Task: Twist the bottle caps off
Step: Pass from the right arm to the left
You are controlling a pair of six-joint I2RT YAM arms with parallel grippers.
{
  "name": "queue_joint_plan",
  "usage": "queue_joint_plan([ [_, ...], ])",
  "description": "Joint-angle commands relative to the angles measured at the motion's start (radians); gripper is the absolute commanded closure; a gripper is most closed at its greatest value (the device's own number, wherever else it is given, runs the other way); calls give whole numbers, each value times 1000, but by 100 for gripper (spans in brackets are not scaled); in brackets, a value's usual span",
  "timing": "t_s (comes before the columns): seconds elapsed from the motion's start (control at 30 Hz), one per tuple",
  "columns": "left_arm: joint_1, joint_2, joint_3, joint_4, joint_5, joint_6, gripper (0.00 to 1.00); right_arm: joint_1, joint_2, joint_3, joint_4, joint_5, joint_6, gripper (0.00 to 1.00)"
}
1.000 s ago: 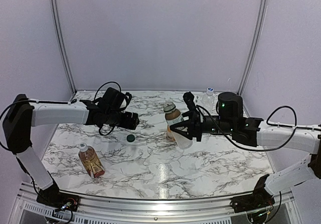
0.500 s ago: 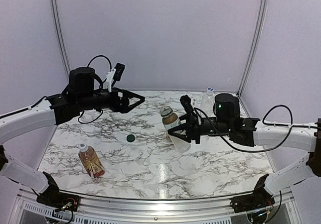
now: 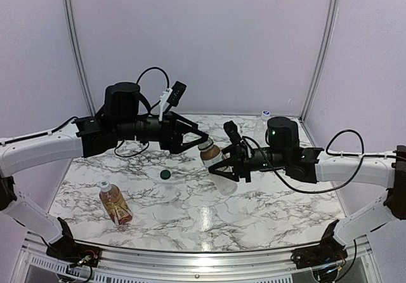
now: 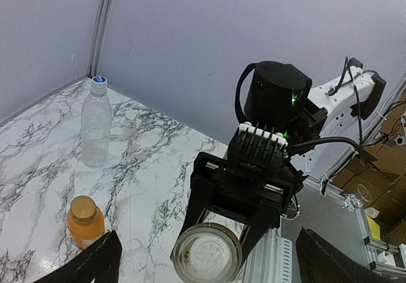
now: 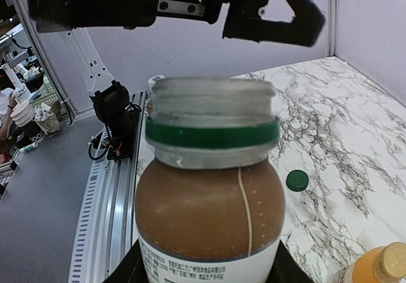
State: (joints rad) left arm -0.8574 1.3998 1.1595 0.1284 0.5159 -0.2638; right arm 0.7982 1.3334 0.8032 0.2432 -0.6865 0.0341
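My left gripper grips the short clear bottle around its open end (image 4: 208, 255) next, which leaves the bottle's base free to stand upright.
My right gripper (image 3: 223, 164) is shut on the short clear bottle (image 3: 216, 162) with a white label and brown upper wrap, held tilted above the table. In the right wrist view the bottle (image 5: 209, 188) has an open mouth with only a green ring, between my right gripper (image 5: 206, 264) fingers. The dark green cap (image 3: 165, 174) lies on the table, and also shows in the right wrist view (image 5: 297, 180). My left gripper (image 3: 196, 142) is open and empty, just left of the bottle's mouth (image 4: 206, 254); its jaws stand wide apart (image 4: 209, 235).
The amber tea bottle (image 3: 114, 204) with a red label and white cap lies at front left. The tall clear bottle (image 3: 264, 123) with a white-and-blue cap stands at back right (image 4: 95, 127). The orange juice bottle (image 4: 85, 219) with an orange cap stands near it (image 5: 380, 267).
My left arm has risen from the table near the green cap and swung right to the held bottle, jaws open. My right gripper has tilted the bottle towards the left.
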Motion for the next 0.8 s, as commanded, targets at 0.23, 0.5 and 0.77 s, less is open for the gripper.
queue_joint_plan([
  [0.23,-32,97,78,-54,-1,38,16,-5,11,54,47,-48,15,76],
  [0.5,-34,129,80,-54,54,22,34,-4,22,50,48,-41,16,76],
  [0.77,-34,147,86,-62,89,25,57,-5,19,42,43,-17,13,75],
])
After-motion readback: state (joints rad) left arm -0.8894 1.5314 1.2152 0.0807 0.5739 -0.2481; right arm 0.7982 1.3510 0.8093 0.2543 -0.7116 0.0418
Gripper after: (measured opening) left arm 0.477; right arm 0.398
